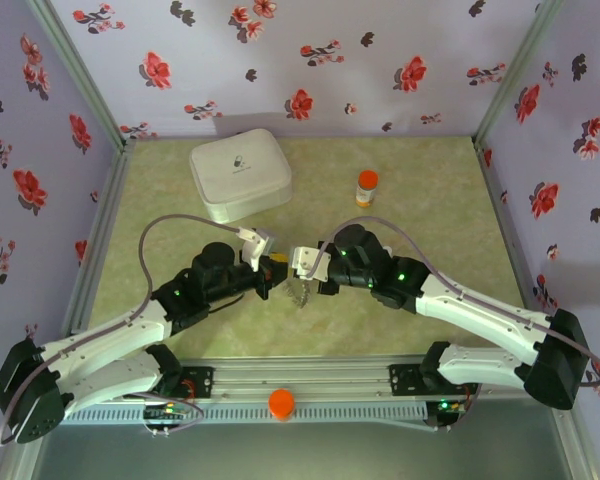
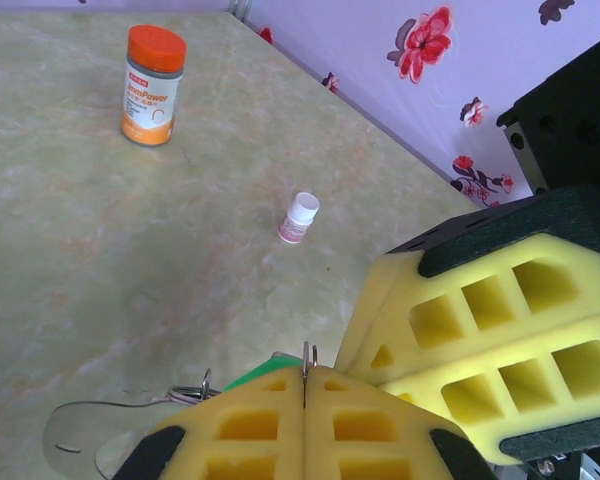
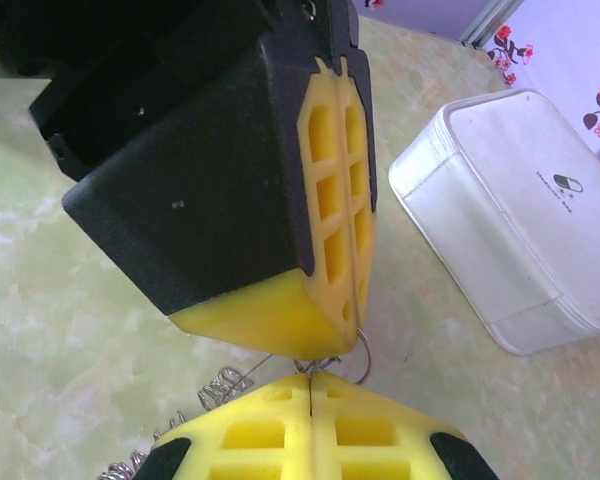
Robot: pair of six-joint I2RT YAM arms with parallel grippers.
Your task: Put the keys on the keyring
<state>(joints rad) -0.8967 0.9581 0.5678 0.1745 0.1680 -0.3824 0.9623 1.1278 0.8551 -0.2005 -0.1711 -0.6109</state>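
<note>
I should open my right gripper now, because the fingers of my left gripper are pinching the keyring's ring and the keyring would stay hanging.
My two grippers meet tip to tip over the middle of the table. The left gripper [image 1: 272, 268] [image 2: 305, 385] is shut; a thin metal ring pokes out between its yellow pads and the green head of a key [image 2: 262, 373] shows just under them. The right gripper [image 1: 298, 268] [image 3: 311, 385] is shut on a thin wire end of the keyring. The keyring's grey chain [image 1: 300, 295] [image 3: 220, 383] hangs and trails off below it. The left gripper's pads [image 3: 332, 200] meet the right gripper's tips side by side.
A white case [image 1: 240, 175] [image 3: 520, 200] sits at the back left. An orange-capped pill bottle [image 1: 367, 187] [image 2: 152, 85] stands at the back centre. A tiny white bottle [image 2: 300, 217] stands on the mat. Floral walls enclose three sides.
</note>
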